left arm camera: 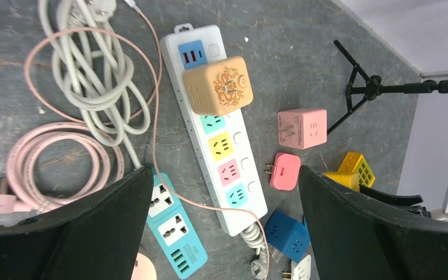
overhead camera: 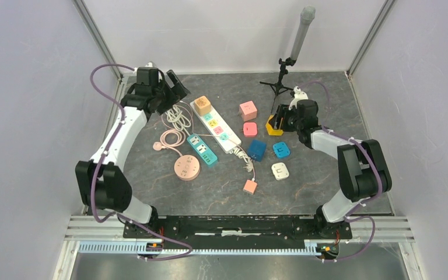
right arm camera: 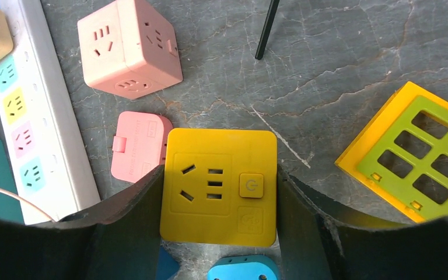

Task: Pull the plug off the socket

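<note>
My left gripper grabs the tan cube plug (overhead camera: 202, 105) (left arm camera: 217, 85) by its opposite sides facing the power strip's long edges next, to pull it off the socket.
A tan cube plug (left arm camera: 217, 85) with a dragon print sits plugged into the white power strip (left arm camera: 256, 204) near its USB end. My left gripper (left arm camera: 224, 175) hangs open high above the strip, at the back left (overhead camera: 175, 87), and holds nothing. My right gripper (right arm camera: 219, 175) is shut on a flat yellow plug block (right arm camera: 219, 186) with a socket face and a power button. One finger presses on each of its sides. A yellow-green grid base (right arm camera: 411, 151) lies just to the right of it on the table. From above, the right gripper (overhead camera: 279, 121) is right of the strip (overhead camera: 224, 140).
Around the strip lie a pink cube (overhead camera: 248, 110), a flat pink plug (overhead camera: 249, 129), a blue cube (overhead camera: 256, 150), a light-blue plug (overhead camera: 281, 150) and a white plug (overhead camera: 279, 171). A teal strip (overhead camera: 202, 149), a round pink hub (overhead camera: 186, 167) and coiled cables (overhead camera: 177, 116) lie left. A tripod (overhead camera: 280, 79) stands behind.
</note>
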Tool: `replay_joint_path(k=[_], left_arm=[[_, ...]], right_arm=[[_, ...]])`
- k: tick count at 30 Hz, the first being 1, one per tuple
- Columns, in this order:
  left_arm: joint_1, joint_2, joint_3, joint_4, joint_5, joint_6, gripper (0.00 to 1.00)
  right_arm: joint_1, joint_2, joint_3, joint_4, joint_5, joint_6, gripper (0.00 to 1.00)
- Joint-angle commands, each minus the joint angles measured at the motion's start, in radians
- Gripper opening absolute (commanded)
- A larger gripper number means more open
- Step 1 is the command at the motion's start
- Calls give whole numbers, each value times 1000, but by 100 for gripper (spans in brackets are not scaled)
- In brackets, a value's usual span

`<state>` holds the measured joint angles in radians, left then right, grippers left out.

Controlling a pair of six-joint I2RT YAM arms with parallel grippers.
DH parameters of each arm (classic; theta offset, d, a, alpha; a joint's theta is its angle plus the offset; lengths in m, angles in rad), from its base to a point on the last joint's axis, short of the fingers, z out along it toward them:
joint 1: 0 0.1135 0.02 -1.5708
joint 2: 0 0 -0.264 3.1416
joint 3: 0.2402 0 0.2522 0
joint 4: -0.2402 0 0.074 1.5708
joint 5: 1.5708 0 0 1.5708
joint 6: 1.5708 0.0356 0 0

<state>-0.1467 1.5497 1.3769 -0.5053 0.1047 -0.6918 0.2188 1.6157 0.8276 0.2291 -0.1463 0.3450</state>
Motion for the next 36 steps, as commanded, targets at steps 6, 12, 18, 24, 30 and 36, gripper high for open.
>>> replay_joint_path(k=[6, 12, 18, 24, 30, 36], left_arm=[[37, -139, 6, -47, -129, 87, 100], [76, -150, 9, -55, -186, 103, 100], [145, -137, -62, 102, 136, -2, 100], [132, -137, -117, 168, 118, -1, 100], [-6, -28, -54, 133, -52, 15, 100], [-150, 244, 220, -80, -366, -18, 100]], right_arm=[[-76, 61, -1, 87, -197, 86, 47], [-82, 29, -4, 57, -128, 66, 83], [-83, -27, -10, 75, -111, 32, 98], [-79, -122, -84, 182, -129, 50, 98], [36, -149, -140, 338, -144, 99, 96], [227, -13, -77, 416, -71, 125, 90]])
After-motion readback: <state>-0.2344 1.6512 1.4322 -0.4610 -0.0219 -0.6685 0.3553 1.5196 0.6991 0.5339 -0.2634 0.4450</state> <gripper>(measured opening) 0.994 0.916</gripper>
